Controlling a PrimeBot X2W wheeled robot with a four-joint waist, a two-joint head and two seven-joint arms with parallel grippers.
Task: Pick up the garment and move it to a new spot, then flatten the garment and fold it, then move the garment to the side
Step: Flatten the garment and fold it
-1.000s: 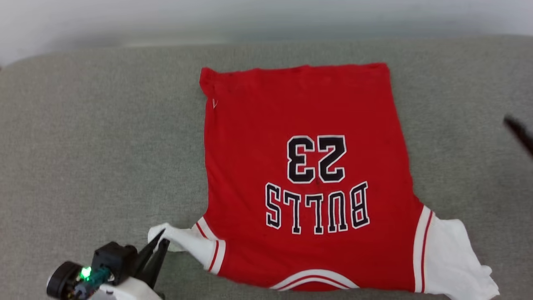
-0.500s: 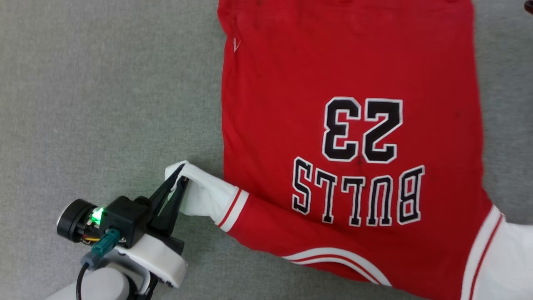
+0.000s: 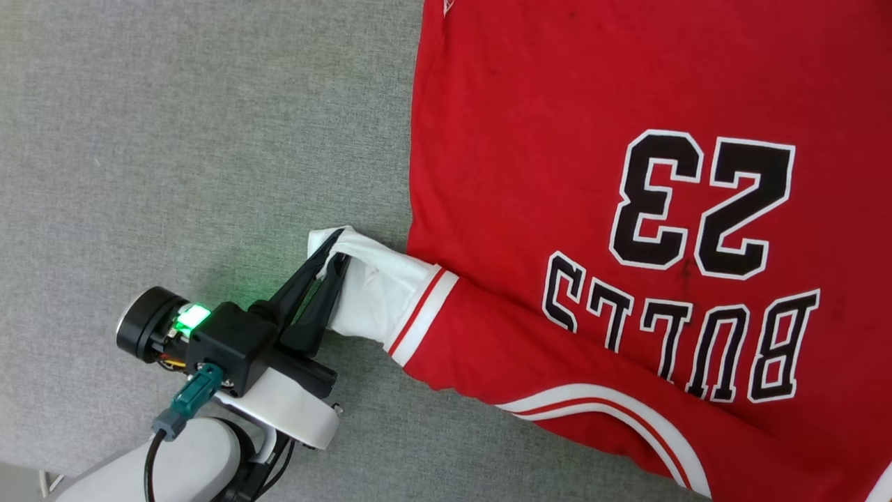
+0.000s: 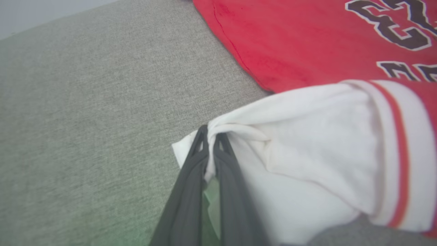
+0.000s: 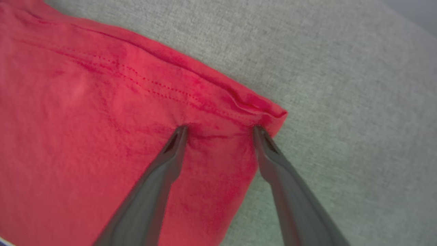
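My right gripper grabs the garment by the hem corner (image 5: 268, 117) next, since that corner stands up in a small fold while the red cloth around it lies flat.
The red garment (image 3: 557, 174) lies flat on the grey fabric surface, its black "BULLS 23" print facing up and upside down to me. My left gripper (image 3: 336, 249) is shut on the edge of its white sleeve (image 3: 380, 293), and the left wrist view shows that gripper (image 4: 211, 136) pinching a fold of the white sleeve (image 4: 307, 136). In the right wrist view my right gripper (image 5: 220, 128) stands open, both fingertips pressing on the red cloth (image 5: 102, 119) near a hemmed corner (image 5: 273, 111).
The grey fabric surface (image 3: 174, 139) stretches wide to the left of the garment. A paler strip (image 4: 41, 13) shows beyond the surface's far edge in the left wrist view.
The head camera has dipped down and closer, so the garment fills more of the picture. My left gripper has stayed shut on the white sleeve, which has lifted a little.
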